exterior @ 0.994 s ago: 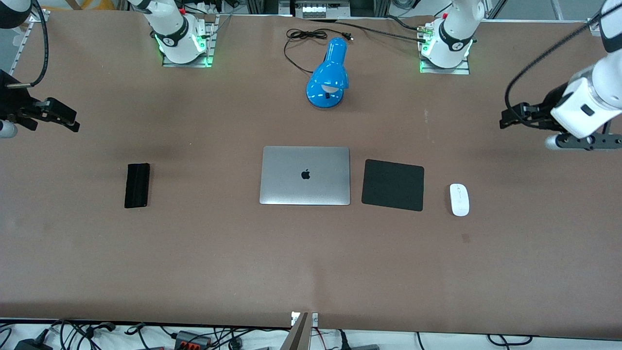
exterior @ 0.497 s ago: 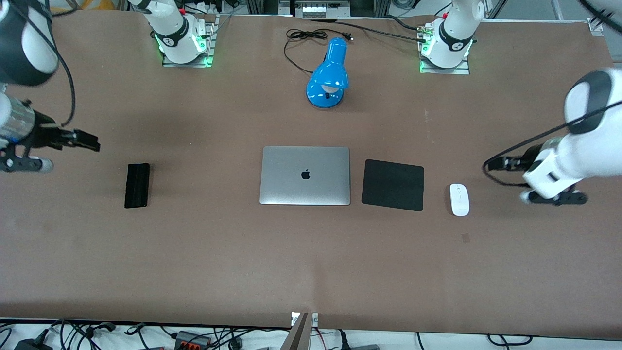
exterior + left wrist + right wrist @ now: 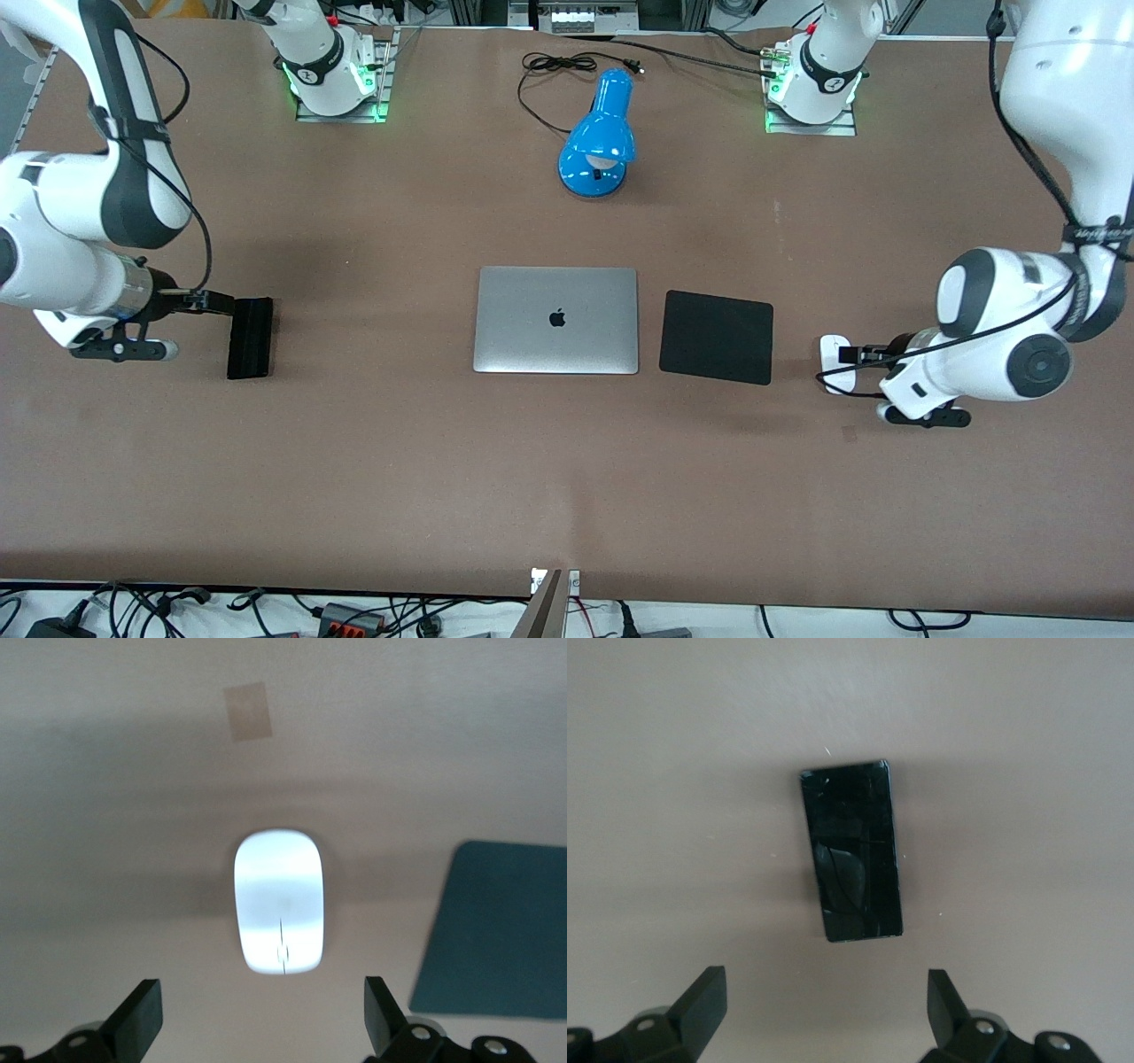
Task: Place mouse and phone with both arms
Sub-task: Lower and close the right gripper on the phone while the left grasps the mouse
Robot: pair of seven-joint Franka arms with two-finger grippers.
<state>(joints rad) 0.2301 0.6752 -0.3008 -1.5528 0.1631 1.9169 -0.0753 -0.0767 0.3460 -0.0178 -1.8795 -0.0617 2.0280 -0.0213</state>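
My left gripper is going to grab the white mouse by its long sides next, so that it can place the mouse on the black mouse pad (image 3: 717, 337) (image 3: 500, 930).
The white oval mouse (image 3: 830, 344) lies on the brown table beside the black mouse pad (image 3: 716, 337), toward the left arm's end. My left gripper (image 3: 846, 355) hangs low over the mouse, open and empty. In the left wrist view the mouse (image 3: 278, 902) lies just ahead of the spread fingers (image 3: 142, 1017) of the left gripper (image 3: 263, 1014). The black phone (image 3: 250, 341) lies flat toward the right arm's end. My right gripper (image 3: 220, 303) is open and empty over the phone's edge. In the right wrist view the phone (image 3: 851, 850) lies ahead of the right gripper (image 3: 826, 1001).
A closed silver laptop (image 3: 556, 319) lies mid-table beside the mouse pad, which also shows in the left wrist view (image 3: 500, 930). A blue desk lamp (image 3: 601, 133) with its cord stands farther from the camera. A small tape patch (image 3: 849, 433) is near the mouse.
Both arms have swung in from the table's ends and come down: the left gripper onto the mouse's spot, the right gripper to the phone. Mouse and phone have not moved.
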